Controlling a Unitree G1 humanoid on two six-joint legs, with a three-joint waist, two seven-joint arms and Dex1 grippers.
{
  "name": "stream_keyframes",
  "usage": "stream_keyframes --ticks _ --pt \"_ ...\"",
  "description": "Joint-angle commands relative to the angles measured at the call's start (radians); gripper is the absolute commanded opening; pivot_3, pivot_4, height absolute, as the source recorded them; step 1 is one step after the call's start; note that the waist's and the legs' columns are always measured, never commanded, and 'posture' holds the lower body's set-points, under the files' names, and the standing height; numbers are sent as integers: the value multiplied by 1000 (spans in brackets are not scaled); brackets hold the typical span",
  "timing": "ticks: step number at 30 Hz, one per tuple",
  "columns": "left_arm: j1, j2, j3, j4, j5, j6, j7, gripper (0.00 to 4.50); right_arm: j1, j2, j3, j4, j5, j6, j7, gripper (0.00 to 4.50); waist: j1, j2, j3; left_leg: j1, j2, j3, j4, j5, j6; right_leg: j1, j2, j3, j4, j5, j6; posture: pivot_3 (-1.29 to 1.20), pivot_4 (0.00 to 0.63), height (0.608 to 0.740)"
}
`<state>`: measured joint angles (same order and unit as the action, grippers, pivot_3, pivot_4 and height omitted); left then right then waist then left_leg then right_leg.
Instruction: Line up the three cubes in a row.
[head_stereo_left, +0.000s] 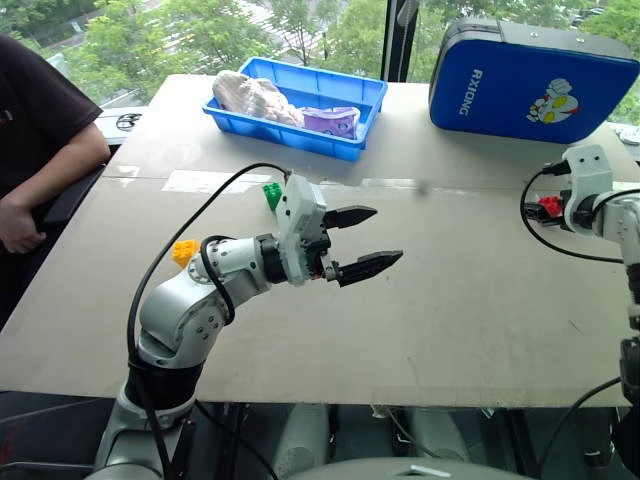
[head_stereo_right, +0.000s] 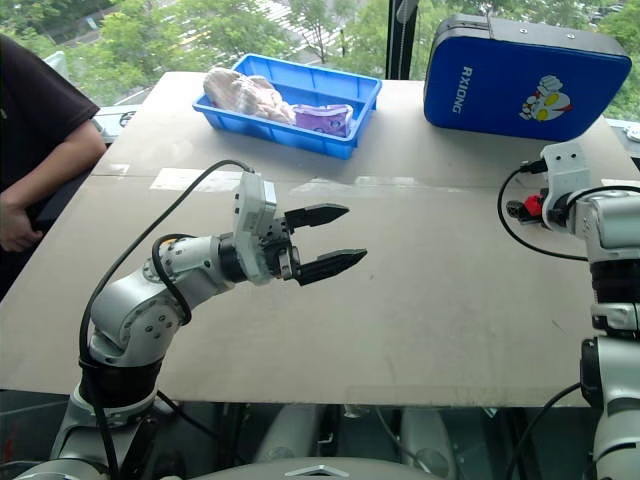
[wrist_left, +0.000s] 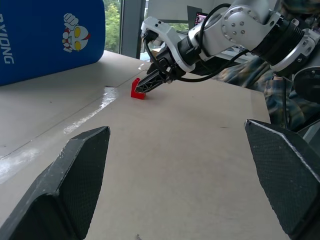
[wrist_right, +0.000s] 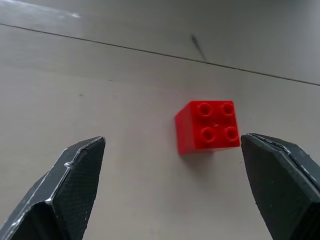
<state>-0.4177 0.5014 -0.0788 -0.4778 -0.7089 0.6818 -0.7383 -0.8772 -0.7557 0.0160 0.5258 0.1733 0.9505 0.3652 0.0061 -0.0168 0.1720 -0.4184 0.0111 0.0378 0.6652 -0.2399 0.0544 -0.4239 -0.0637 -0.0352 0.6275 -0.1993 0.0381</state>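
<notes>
My fingers stop short of the cube, so my right gripper should move down about 3 cm before it closes on the red cube (head_stereo_left: 551, 206) (wrist_right: 207, 125).
The red cube (wrist_right: 207, 125) sits studs up on the table at the far right, seen from the head as red cube (head_stereo_left: 551, 206). My right gripper (wrist_right: 172, 140) hangs open just above and behind it, with the cube ahead of its fingers and nearer one of them, untouched. Over the table's middle my left gripper (head_stereo_left: 388, 235) is held level, open and empty, pointing right toward the right gripper (wrist_left: 147, 86). The green cube (head_stereo_left: 272, 193) lies behind the left wrist, partly hidden. The yellow cube (head_stereo_left: 184, 251) peeks out behind the left forearm.
A blue tray (head_stereo_left: 290, 133) holding cloth bundles stands at the back centre. A big blue case (head_stereo_left: 500, 80) stands at the back right. A seated person's arm (head_stereo_left: 40, 150) rests at the table's left edge. Black cables loop over both arms.
</notes>
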Motion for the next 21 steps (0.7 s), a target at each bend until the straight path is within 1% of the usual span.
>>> stream_keyframes --ticks 1,5,8,13,14,15,20,21 --pt "-14 -18 -2 -26 -2 -15 6 4415 -106 4 17 207 -76 -161 14 4500 -4 0 0 0 0 1 0 0 0 0 0 1 0 0 0 0 150 740" --pt "-2 -14 -6 -47 -5 -11 -2 4415 -184 27 32 395 -126 -265 31 4500 -6 0 0 0 0 2 -1 0 1 0 0 2 -1 0 1 0 150 740" --pt "0 -10 -10 -53 -1 -15 -6 4415 -225 49 31 489 -146 -290 53 4500 -12 0 0 1 0 2 0 0 1 0 0 3 -1 1 2 0 150 740" --pt "16 -20 0 -61 -5 -19 9 4415 -258 73 3 604 -161 -363 30 4500 -17 0 0 1 1 4 0 0 1 0 0 4 0 2 3 0 150 740" --pt "22 -21 2 -67 -6 -19 13 4500 -261 76 -1 617 -162 -373 30 3959 -18 0 0 1 1 4 0 0 1 0 0 4 0 2 3 0 150 740" --pt "31 -21 6 -75 -7 -18 19 4500 -264 77 3 625 -169 -380 38 3676 -18 0 0 1 1 4 0 0 1 0 0 5 0 2 3 0 150 740" --pt "65 -13 27 -94 -17 -18 34 4500 -270 77 8 645 -192 -421 75 1300 -18 0 0 2 2 5 0 0 1 0 0 5 0 2 3 0 150 740" --pt "70 -12 30 -96 -17 -19 33 4500 -271 76 8 647 -196 -426 82 1320 -18 0 0 2 2 5 0 0 1 0 0 6 0 2 3 0 150 740"
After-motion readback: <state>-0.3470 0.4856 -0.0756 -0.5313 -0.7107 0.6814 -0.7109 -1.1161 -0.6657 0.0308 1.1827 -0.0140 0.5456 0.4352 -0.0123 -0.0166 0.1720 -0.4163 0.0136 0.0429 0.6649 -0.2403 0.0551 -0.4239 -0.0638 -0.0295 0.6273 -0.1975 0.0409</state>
